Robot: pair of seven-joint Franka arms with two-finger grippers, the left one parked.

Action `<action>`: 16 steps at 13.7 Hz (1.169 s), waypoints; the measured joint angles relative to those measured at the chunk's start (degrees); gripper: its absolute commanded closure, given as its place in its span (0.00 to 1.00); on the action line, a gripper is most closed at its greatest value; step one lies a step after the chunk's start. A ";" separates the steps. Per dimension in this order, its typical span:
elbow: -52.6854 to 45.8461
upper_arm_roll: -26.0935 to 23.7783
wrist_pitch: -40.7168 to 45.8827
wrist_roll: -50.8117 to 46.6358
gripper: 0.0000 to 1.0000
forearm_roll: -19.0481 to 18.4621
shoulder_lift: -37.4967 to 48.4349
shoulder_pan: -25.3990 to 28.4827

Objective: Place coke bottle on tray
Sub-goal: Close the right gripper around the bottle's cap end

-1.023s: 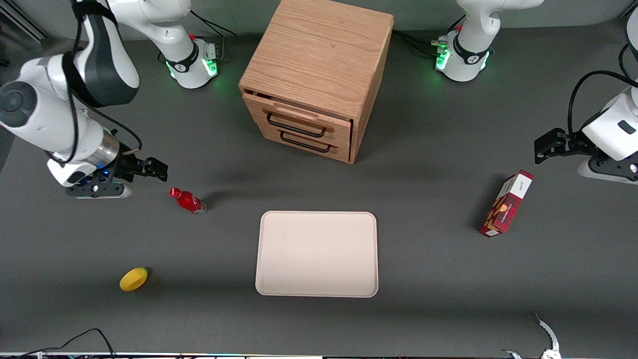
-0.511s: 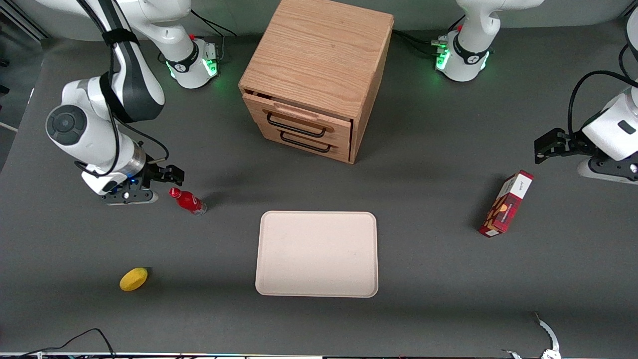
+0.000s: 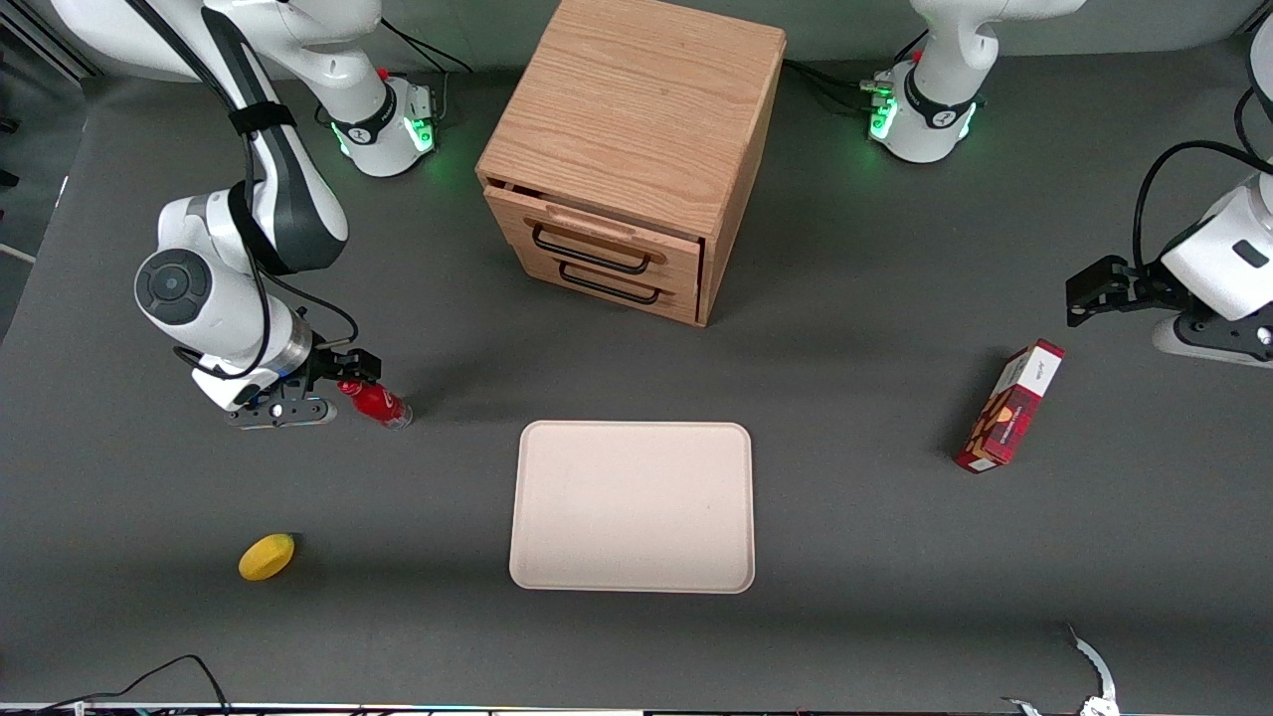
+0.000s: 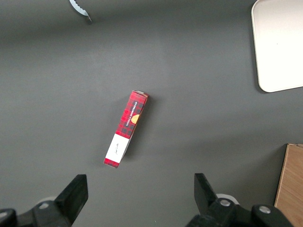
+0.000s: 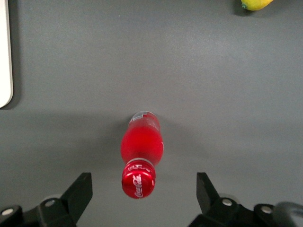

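Note:
I need to set the bottle on the tray (image 3: 633,505), so next I should use my gripper to grab the coke bottle by its red cap (image 3: 349,387).
The coke bottle (image 3: 378,403) is a tiny red bottle with a red cap, standing upright on the dark table toward the working arm's end. In the right wrist view the coke bottle (image 5: 141,156) shows from above, cap uppermost. My gripper (image 3: 350,370) hangs just above the cap, open, one finger (image 5: 79,194) on each side of it and neither touching it. In the right wrist view my gripper (image 5: 142,196) is centred over the cap. The tray (image 3: 633,505), pale pinkish-cream and bare, lies flat at the table's middle, nearer the front camera than the cabinet; its edge (image 5: 4,56) shows in the wrist view.
A wooden two-drawer cabinet (image 3: 632,149) stands farther from the front camera than the tray. A yellow lemon (image 3: 267,556) lies nearer the front camera than the bottle, and shows in the right wrist view (image 5: 255,4). A red and white carton (image 3: 1009,406) lies toward the parked arm's end.
My arm has come down, bringing the open gripper from higher above the bottle to just over its cap. The bottle has not moved.

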State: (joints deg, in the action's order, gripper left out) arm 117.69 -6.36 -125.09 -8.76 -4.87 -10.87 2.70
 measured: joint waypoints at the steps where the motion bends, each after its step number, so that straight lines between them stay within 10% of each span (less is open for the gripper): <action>1: 0.00 0.00 -0.03 0.00 0.07 -0.02 -0.29 0.00; 6: 0.09 0.00 -0.03 0.00 0.36 -0.06 -0.77 0.00; 10: 0.18 0.00 -0.04 0.00 1.00 -0.07 -0.84 0.00; 16: 0.22 -0.01 -0.19 0.00 1.00 -0.14 -0.86 -0.01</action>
State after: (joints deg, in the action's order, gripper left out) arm 117.91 -6.37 -125.28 -8.76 -5.01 -11.73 2.69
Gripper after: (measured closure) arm 0.683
